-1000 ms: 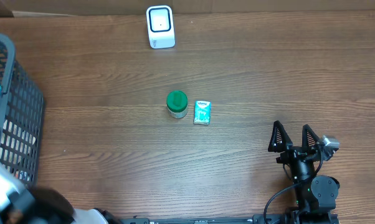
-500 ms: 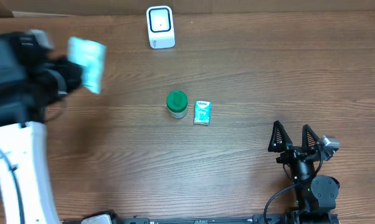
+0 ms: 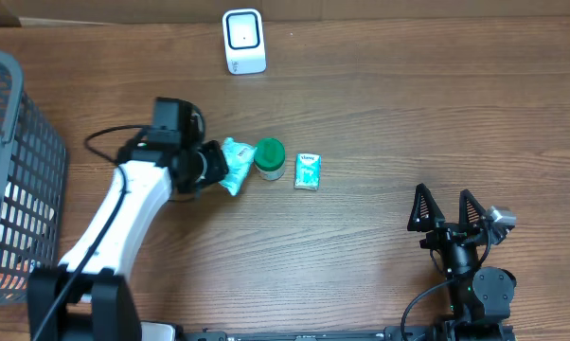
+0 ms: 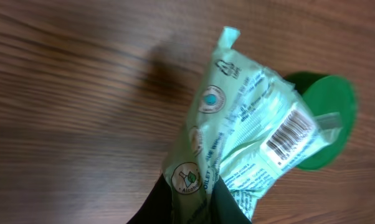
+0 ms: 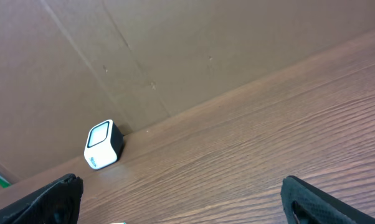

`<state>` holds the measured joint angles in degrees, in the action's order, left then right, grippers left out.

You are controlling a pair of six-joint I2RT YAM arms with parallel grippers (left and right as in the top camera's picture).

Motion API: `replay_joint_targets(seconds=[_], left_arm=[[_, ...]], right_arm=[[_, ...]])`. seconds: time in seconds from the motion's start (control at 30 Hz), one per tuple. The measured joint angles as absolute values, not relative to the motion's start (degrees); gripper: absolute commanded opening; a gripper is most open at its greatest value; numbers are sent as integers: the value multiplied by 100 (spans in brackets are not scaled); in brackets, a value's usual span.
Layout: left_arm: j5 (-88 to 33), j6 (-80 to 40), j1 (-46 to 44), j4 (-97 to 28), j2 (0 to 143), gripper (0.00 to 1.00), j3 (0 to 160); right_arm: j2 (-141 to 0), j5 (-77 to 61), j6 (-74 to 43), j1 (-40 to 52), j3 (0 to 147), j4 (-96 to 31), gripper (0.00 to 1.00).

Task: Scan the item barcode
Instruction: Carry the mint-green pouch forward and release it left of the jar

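Observation:
The packet hangs above the table overlapping the lid and would drop against the green-lidded jar if I opened now, so my left gripper should still hold it.
My left gripper is shut on one end of a pale green wipes packet, held just left of a green-lidded jar. In the left wrist view the packet sticks out from between the dark fingers, its barcode facing the camera and overlapping the green lid. The white scanner stands at the table's far edge, also seen in the right wrist view as a scanner. My right gripper rests open and holds nothing at the near right.
A small teal packet lies right of the jar. A grey wire basket fills the left edge. A cardboard wall backs the table behind the scanner.
The left arm has swung out from the basket side with the packet, from high at the left down to beside the green jar. The right arm has not moved.

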<state>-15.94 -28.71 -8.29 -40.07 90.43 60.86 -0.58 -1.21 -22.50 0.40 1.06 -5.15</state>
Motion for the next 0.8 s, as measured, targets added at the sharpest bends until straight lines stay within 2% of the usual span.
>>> replay_joint_targets(seconds=[0.3, 0.33, 0.4, 0.47, 0.53, 0.67, 0.8], left_arm=[[-1772, -3114, -1219, -3677, 9832, 5, 6064], [-1772, -3122, -1223, -3677, 9867, 8, 6060], [-1765, -3140, -1227, -3675, 9880, 27, 6051], [-1761, -3140, -1229, -3656, 9880, 41, 6051], [-1761, -3144, -1229, -3651, 9880, 49, 6051], [-1758, -3100, -1229, -3684, 9880, 57, 6055], [-1747, -2985, -1229, -4088, 9880, 59, 6252]], right_arm=[[-58, -123, -2248, 40, 106, -513, 100], [-58, -126, -2248, 40, 106, -513, 100], [-58, -123, -2248, 40, 106, -515, 100], [-58, -123, -2248, 40, 106, -513, 100], [-58, -123, -2248, 40, 106, -510, 100], [-58, -126, -2246, 40, 106, -513, 100], [-58, -121, -2246, 40, 106, -517, 100]])
